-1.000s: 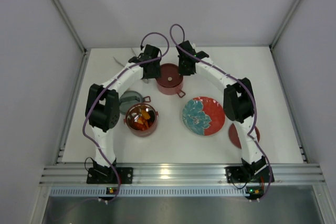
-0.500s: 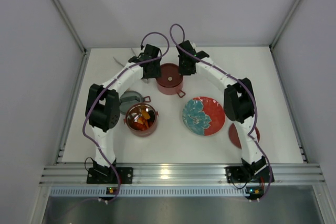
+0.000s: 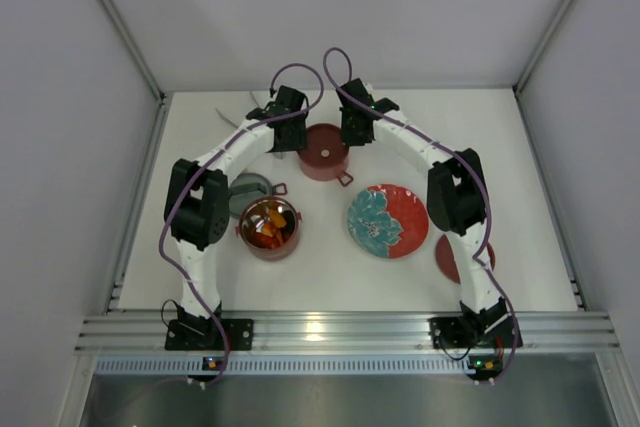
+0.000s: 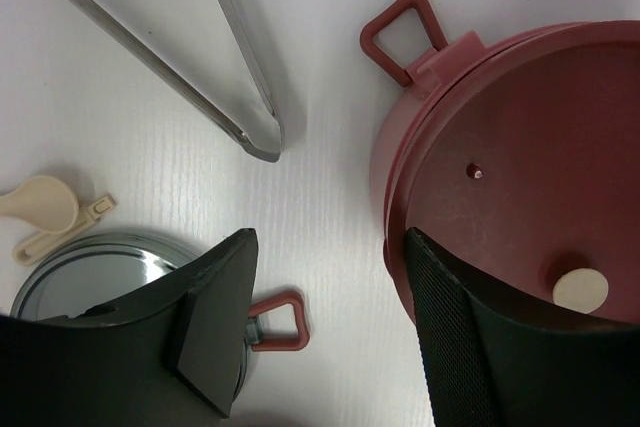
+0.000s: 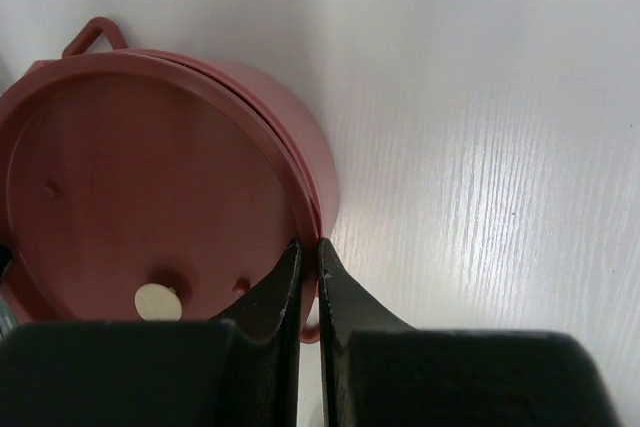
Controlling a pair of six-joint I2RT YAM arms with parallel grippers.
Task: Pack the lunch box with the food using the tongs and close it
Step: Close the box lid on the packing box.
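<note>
I should release the lid with my right gripper. The lid is squarely over the pot, with its rim along the pot's edge, so it would stay there.
The lunch box is two pink pots. One, closed with a maroon lid (image 3: 322,150), stands at the back middle; the other (image 3: 241,231) stands open, nearer and to the left, with the food (image 3: 269,230) inside. My right gripper (image 5: 310,245) is shut on the lid's (image 5: 130,187) right rim. My left gripper (image 4: 330,327) hangs open just left of that pot (image 4: 395,177), one finger (image 4: 455,337) over the lid's edge, the other over a grey dish (image 4: 80,272). The silvery tongs (image 4: 243,47) lie on the table beyond the left gripper, held by nothing.
A red plate with a teal flower (image 3: 388,220) lies right of centre. A second maroon lid (image 3: 445,255) lies partly under the right arm. A small cream scoop (image 4: 40,209) rests by the grey dish (image 3: 247,190). White walls close in the table's sides and back.
</note>
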